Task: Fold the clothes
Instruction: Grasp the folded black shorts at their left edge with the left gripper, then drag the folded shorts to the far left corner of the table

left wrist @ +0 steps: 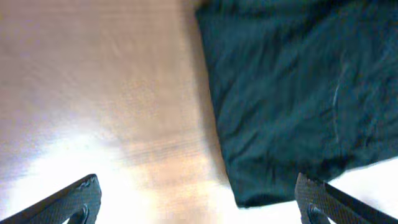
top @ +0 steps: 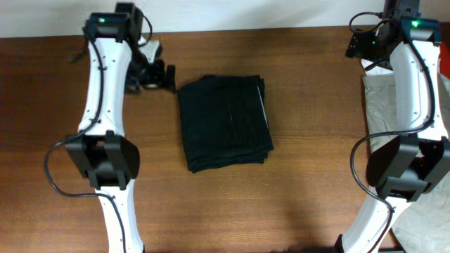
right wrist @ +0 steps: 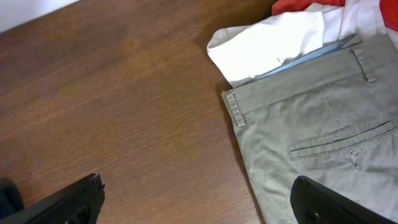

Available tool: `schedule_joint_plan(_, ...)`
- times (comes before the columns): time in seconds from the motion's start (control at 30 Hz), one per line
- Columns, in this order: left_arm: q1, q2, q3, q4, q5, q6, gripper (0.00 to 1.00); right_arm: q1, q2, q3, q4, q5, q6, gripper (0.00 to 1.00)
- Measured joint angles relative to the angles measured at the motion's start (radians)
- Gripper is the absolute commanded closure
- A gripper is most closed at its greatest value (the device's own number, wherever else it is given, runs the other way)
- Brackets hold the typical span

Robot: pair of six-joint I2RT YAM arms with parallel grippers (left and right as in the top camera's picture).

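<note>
The robot's left gripper will next grab the nearest side edge of the folded black garment [top: 225, 123], to drag it aside still folded.
A folded black garment [top: 225, 123] lies on the wooden table at the centre; it also fills the upper right of the left wrist view [left wrist: 292, 93]. My left gripper [top: 163, 77] is open and empty, just left of the garment's far left corner, with its fingertips wide apart in the left wrist view [left wrist: 198, 202]. A pile of clothes sits at the right edge, with khaki trousers [top: 383, 105] on top, also in the right wrist view [right wrist: 323, 137]. My right gripper [top: 364, 43] is open and empty above the pile's far left edge, its fingers spread in the right wrist view [right wrist: 196, 199].
In the right wrist view a white garment [right wrist: 267, 46] and a red one [right wrist: 305, 6] lie beyond the khaki trousers. Bare wooden table [top: 309, 176] lies between the black garment and the pile.
</note>
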Motion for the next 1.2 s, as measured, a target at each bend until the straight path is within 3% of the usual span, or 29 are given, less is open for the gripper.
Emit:
schedule_joint_plan(0.1,-0.019,0.012,-0.190,0.021,0.069,0.006,0.01,0.000,0.000,0.000,0.001,0.000,0.000,0.01)
schedule_joint_plan(0.27,-0.078,0.023,-0.490,0.245,0.176,0.021,0.01,0.000,0.000,0.000,0.001,0.000,0.000,0.01)
schedule_joint_plan(0.33,-0.083,0.023,-0.571,0.299,0.201,0.023,0.06,0.000,0.000,0.000,0.000,0.000,0.000,0.01)
schedule_joint_plan(0.47,-0.082,0.023,-0.608,0.356,0.221,0.029,0.29,0.000,0.000,0.000,0.000,0.000,0.000,0.01)
schedule_joint_plan(0.57,-0.082,0.015,-0.638,0.440,0.264,0.031,0.57,0.000,0.000,0.000,0.000,0.000,0.000,0.01)
schedule_joint_plan(0.67,-0.082,0.008,-0.675,0.520,0.288,0.017,0.95,0.000,0.000,0.000,0.000,0.000,0.000,0.01)
schedule_joint_plan(0.7,-0.082,0.008,-0.684,0.548,0.298,0.014,0.99,0.000,0.000,0.000,0.001,0.000,0.000,0.01)
schedule_joint_plan(0.93,-0.003,0.008,-0.697,0.803,0.309,-0.156,0.99,0.000,0.000,0.000,0.000,0.000,0.000,0.01)
schedule_joint_plan(1.13,0.340,0.008,-0.697,0.941,0.217,-0.367,0.99,0.000,0.000,0.000,0.001,0.000,0.000,0.01)
schedule_joint_plan(1.2,0.526,0.008,-0.697,0.959,0.177,-0.442,0.99,0.000,0.000,0.000,0.001,0.000,0.000,0.01)
